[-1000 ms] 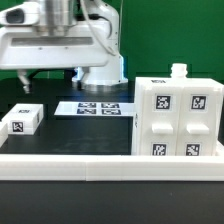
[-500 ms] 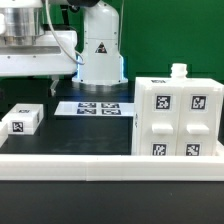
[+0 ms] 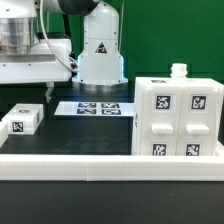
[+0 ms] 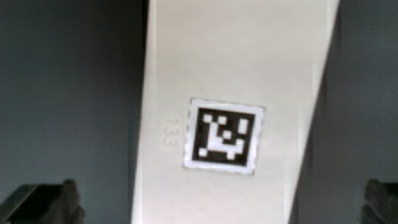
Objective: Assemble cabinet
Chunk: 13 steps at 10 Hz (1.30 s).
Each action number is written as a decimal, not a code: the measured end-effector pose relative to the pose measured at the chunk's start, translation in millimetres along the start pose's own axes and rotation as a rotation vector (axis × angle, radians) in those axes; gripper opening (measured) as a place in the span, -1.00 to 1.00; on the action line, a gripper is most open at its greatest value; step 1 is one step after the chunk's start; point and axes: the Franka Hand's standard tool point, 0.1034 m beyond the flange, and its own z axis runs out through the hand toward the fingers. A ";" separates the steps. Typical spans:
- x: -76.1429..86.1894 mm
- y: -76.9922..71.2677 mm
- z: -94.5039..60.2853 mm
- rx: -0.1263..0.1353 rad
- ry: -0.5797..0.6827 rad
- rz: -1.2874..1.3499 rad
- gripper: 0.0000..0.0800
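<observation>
The gripper grabs the small white part's long sides near the middle next, since the part is longer than the open fingers but narrow across.
The cabinet (image 3: 176, 116) is a white box body with several black-and-white tags on its front and a small knob on top; it stands at the exterior view's right. A smaller white part (image 3: 20, 121) with tags lies on the black table at the left. My gripper (image 3: 24, 92) hangs above that part, apart from it. In the wrist view a long white part (image 4: 235, 70) with one tag lies straight below my gripper (image 4: 214, 205). A dark fingertip (image 4: 39, 203) shows on each side of it. The jaws are open and hold nothing.
The marker board (image 3: 95, 108) lies flat on the table behind the middle. The white robot base (image 3: 100, 50) with a triangle sticker stands at the back. A white rail (image 3: 110, 160) runs along the table's front edge.
My gripper and arm have moved toward the exterior view's left, uncovering the robot base, and now hang over the small white part. The cabinet and the part have not moved.
</observation>
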 end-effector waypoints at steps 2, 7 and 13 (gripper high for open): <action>-2.5 0.5 10.3 -0.009 -0.004 -0.001 0.99; -6.9 -0.4 26.8 -0.017 -0.018 -0.006 0.99; -6.9 -0.4 26.9 -0.017 -0.019 -0.006 0.40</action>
